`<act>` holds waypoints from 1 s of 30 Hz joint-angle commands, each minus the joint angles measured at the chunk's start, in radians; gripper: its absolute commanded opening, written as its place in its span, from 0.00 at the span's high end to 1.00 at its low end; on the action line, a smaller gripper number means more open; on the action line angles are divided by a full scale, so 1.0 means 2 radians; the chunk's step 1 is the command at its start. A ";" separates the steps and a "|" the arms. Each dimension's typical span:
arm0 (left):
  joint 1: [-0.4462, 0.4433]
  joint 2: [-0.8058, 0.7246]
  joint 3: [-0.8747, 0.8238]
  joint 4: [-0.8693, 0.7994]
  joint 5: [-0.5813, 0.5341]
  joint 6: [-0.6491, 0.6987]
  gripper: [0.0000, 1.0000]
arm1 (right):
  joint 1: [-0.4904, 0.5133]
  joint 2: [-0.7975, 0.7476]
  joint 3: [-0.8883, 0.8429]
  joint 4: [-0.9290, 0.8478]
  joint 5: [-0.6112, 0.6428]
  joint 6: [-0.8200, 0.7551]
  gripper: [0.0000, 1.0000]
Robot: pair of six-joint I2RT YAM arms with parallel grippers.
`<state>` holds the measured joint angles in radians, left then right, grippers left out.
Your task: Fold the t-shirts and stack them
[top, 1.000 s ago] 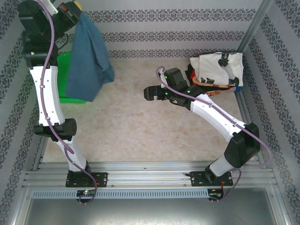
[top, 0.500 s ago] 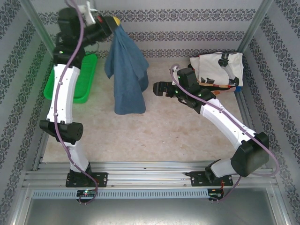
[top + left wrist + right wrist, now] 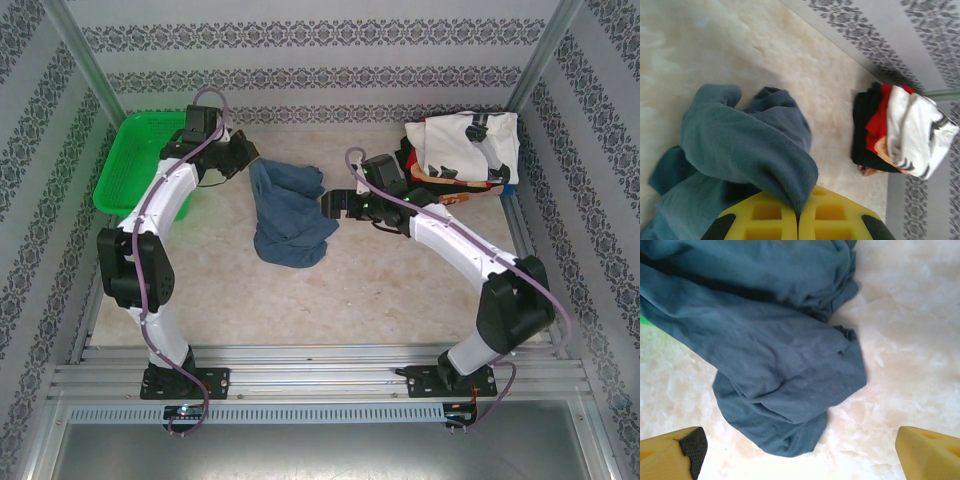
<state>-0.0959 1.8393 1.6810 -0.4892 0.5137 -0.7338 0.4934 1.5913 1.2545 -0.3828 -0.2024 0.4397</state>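
I should next let go of the slate-blue t-shirt [image 3: 290,215] with my left gripper, then use my right gripper to grab it from the table and lift it, because it's still bunched up and needs to be spread before folding.
The slate-blue t-shirt [image 3: 290,215] lies crumpled in a heap on the table, left of the middle. My left gripper [image 3: 245,160] is shut on a fold of the blue shirt [image 3: 750,145] at its far left corner, the cloth pinched between the yellow fingers [image 3: 765,220]. My right gripper [image 3: 328,204] stands open just right of the heap, its yellow fingertips [image 3: 927,450] wide apart with the blue shirt [image 3: 780,370] ahead of them. A pile of other shirts [image 3: 462,150], white printed on top with red and black beneath, sits at the back right.
The green mesh basket [image 3: 125,170] stands at the back left, beside my left arm. The pile of shirts [image 3: 900,130] lies against the patterned back wall. Bare table lies in front of the heap, towards the arm bases.
My left arm has swung down from high up, laying the hanging blue shirt on the table as a heap. The right gripper has moved slightly towards the shirt.
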 commanded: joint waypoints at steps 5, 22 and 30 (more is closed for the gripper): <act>0.007 0.015 -0.036 0.008 -0.032 0.011 0.60 | 0.027 0.094 0.077 -0.058 -0.033 -0.008 0.11; 0.007 -0.129 -0.181 -0.045 -0.080 0.082 0.10 | 0.083 0.235 0.213 -0.120 -0.067 -0.078 0.14; 0.009 -0.239 -0.218 -0.012 -0.128 0.135 0.00 | 0.099 0.320 0.297 -0.164 -0.023 -0.092 0.19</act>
<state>-0.0830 1.4338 1.2457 -0.5495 0.3080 -0.5392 0.6903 2.1746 1.7840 -0.6384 -0.3103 0.2836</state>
